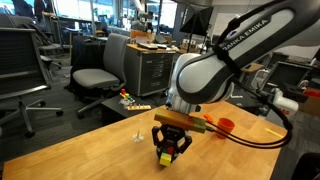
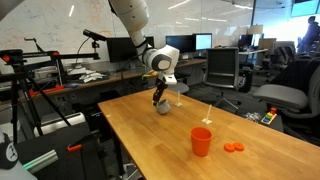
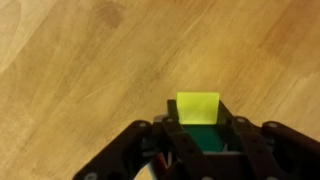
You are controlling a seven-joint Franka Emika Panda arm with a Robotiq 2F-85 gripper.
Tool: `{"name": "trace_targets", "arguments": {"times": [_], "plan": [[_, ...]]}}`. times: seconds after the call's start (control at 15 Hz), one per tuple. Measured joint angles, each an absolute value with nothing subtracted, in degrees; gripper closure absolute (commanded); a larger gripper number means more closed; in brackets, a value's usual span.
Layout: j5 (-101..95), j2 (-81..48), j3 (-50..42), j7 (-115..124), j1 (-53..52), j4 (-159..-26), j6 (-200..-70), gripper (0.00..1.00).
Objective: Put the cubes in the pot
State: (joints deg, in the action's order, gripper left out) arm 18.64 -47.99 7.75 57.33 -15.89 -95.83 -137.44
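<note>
I should keep holding the cube with my gripper, because bare wood is below. The yellow cube (image 1: 165,157) would end up on the tabletop beside the pot if I opened now.
My gripper (image 3: 198,120) is shut on a yellow cube (image 3: 198,107), which sticks out from between the fingertips. A dark green surface (image 3: 205,140) shows between the fingers behind it; I cannot tell whether it is another cube. In both exterior views the gripper (image 1: 170,150) (image 2: 160,102) hangs low over the wooden table (image 1: 90,155) with the yellow cube (image 1: 165,157) at its tips, just above the tabletop. The wrist view shows only bare wood under the cube. I can make out the grey pot in the second exterior view, right by the gripper's fingertips. The other cubes are out of view.
A red cup (image 2: 202,141) stands on the table, also seen behind the gripper (image 1: 226,125). Flat orange pieces (image 2: 233,148) lie beside it. A small white object (image 1: 137,137) stands near the gripper. Office chairs and desks surround the table.
</note>
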Motion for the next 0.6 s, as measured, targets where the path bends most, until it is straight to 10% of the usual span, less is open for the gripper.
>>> {"name": "trace_targets", "arguments": {"times": [0.6], "plan": [[18.6, -47.8, 7.6, 57.7, -16.1, -96.7, -137.5, 0.86]]}}
